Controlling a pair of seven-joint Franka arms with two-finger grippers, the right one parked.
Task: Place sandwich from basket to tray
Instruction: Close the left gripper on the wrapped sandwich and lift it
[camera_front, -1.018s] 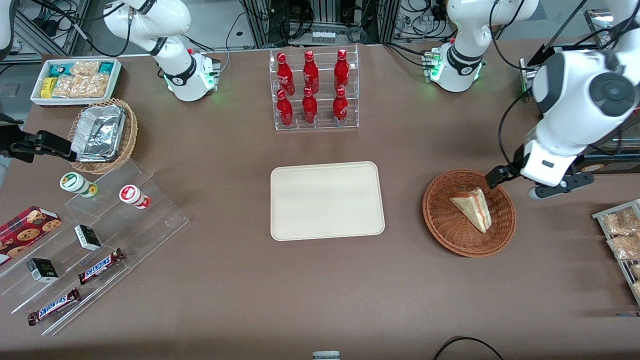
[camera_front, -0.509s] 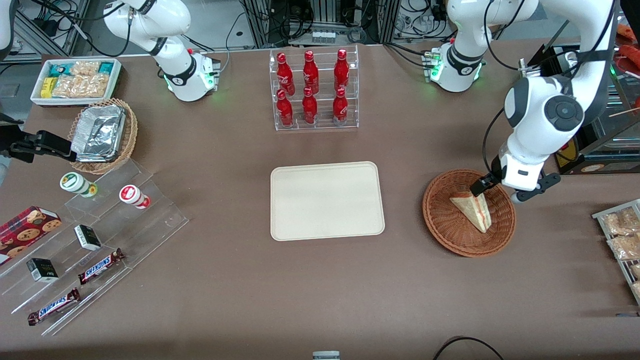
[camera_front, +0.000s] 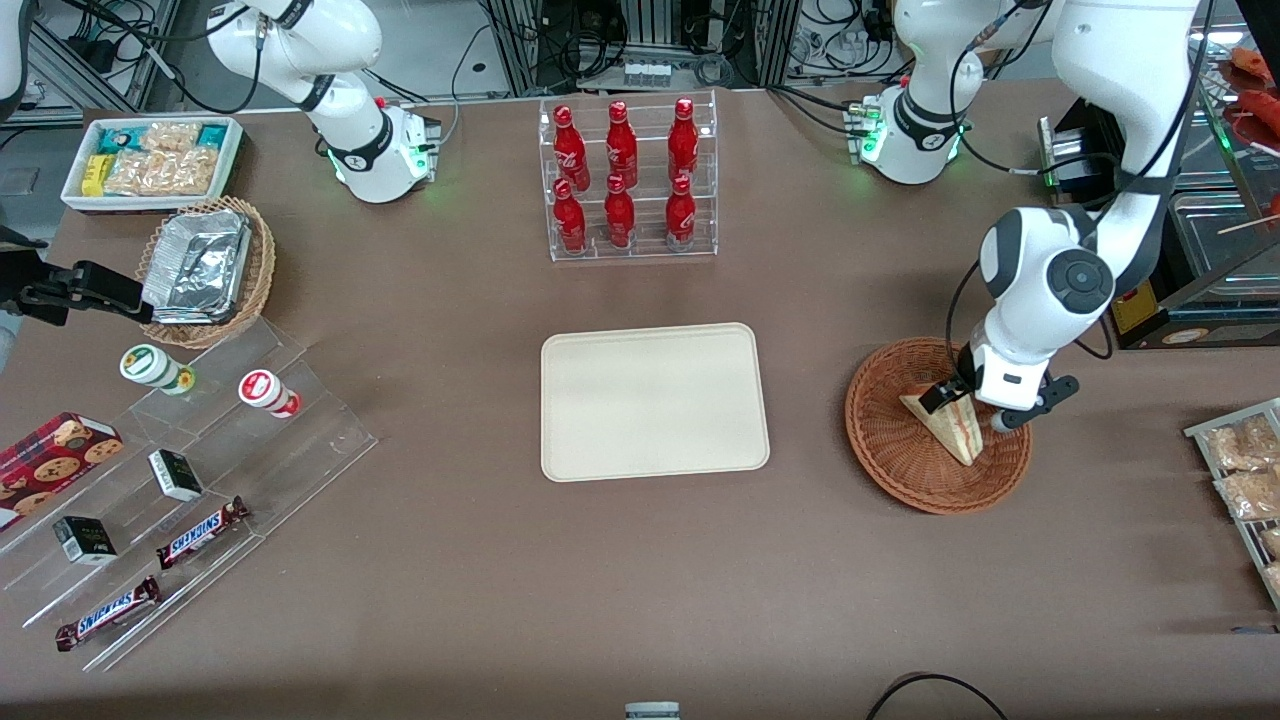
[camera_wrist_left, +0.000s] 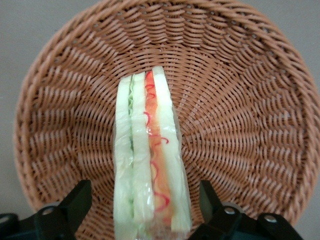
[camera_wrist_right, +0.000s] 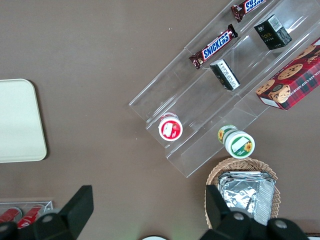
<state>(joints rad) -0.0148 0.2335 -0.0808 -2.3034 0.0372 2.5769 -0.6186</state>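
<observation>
My left gripper grabs the sandwich by its flat bread sides next, where the wedge is narrow, since its soft filling (camera_wrist_left: 156, 150) shows between the slices.
The sandwich (camera_front: 948, 430), a pale wedge with red-orange and green layers in clear wrap, lies in the round reddish-brown basket (camera_front: 885, 465) toward the working arm's end of the table. My left gripper (camera_front: 968, 410) is low over the basket, open, with one black finger (camera_wrist_left: 75, 200) on each side of the sandwich (camera_wrist_left: 150, 160) and small gaps between pads and wrap. The woven basket (camera_wrist_left: 240, 100) fills the wrist view. The cream tray (camera_front: 655, 400) lies flat at the table's middle with nothing on it, and its corner (camera_wrist_right: 17, 120) shows in the right wrist view.
A clear rack of red bottles (camera_front: 625, 180) stands farther from the camera than the tray. Snack packets (camera_front: 1245, 470) lie at the working arm's table edge. Toward the parked arm's end are a tan foil-filled basket (camera_front: 205, 265), a white snack box (camera_front: 150, 160) and an acrylic stand with candy bars (camera_front: 190, 470).
The left arm has come down over the basket. Its open fingers now straddle the sandwich, which has not moved.
</observation>
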